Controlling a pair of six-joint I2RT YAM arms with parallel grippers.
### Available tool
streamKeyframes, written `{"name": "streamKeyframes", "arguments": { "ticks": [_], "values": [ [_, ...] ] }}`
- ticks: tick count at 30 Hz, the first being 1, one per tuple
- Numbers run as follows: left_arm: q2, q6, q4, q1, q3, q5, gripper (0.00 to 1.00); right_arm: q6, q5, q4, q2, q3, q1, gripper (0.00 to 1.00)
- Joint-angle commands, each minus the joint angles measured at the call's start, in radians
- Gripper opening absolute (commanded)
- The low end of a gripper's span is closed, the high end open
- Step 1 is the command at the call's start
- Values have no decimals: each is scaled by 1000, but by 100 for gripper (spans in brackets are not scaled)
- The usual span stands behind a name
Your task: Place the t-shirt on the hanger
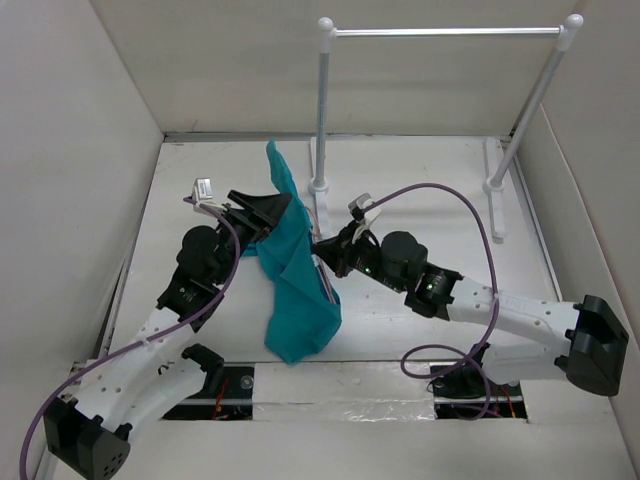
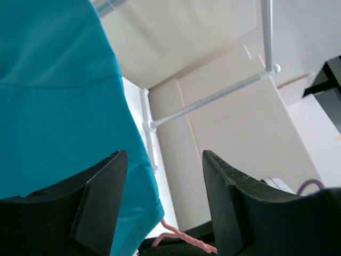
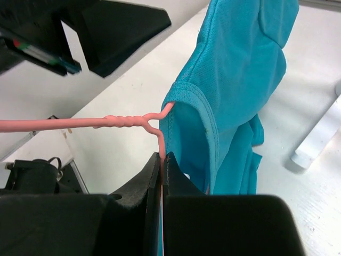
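The teal t-shirt point(image 1: 295, 290) needs to be pulled onto the hanger. My left gripper should grab it next by its raised end point(image 1: 284, 180), which leaves its collar free.
The teal t-shirt point(image 1: 295, 290) hangs in mid-air at the table's middle, one end raised toward the back. My right gripper point(image 1: 323, 250) is beside it on the right, shut on the pink hanger point(image 3: 120, 121) just below its twisted neck. In the right wrist view the wire runs into the t-shirt's point(image 3: 229, 80) collar opening on one side, and the hanger's other arm is bare, outside the fabric. My left gripper point(image 1: 270, 218) is at the shirt's left side, open. In the left wrist view the fabric point(image 2: 53, 106) lies against the left finger point(image 2: 101, 197), and the hanger's neck point(image 2: 184, 238) shows below.
A white-and-silver rail point(image 1: 445, 32) on two posts stands at the back right of the table. White walls close in the left, back and right sides. Purple cables loop over both arms.
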State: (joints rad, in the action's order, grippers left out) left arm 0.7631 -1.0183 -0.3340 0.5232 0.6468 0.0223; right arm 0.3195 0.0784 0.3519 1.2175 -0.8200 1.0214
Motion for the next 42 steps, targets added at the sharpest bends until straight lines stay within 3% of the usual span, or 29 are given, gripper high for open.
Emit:
{"name": "streamKeyframes", "arguments": {
  "ticks": [1, 7, 8, 16, 22, 32, 40, 42],
  "values": [
    [-2, 75, 21, -3, 63, 92, 55, 23, -25, 38, -48, 5, -15, 0],
    [91, 162, 21, -12, 138, 284, 59, 26, -54, 13, -78, 13, -26, 0],
    [123, 182, 24, -41, 158, 280, 65, 27, -55, 10, -85, 13, -26, 0],
    [458, 78, -48, -252, 329, -14, 71, 23, -65, -25, -122, 25, -26, 0],
    [527, 40, -149, -252, 352, -2, 75, 16, -71, -24, -127, 30, -26, 0],
    [614, 1, -175, -252, 405, 10, 80, 12, -134, -5, -101, 28, -26, 0],
    [654, 20, -105, -252, 436, 11, 69, 9, -118, -16, -104, 32, -26, 0],
    [651, 26, -102, -252, 429, 18, 60, 10, -109, -14, -104, 32, -26, 0]
  ]
}}
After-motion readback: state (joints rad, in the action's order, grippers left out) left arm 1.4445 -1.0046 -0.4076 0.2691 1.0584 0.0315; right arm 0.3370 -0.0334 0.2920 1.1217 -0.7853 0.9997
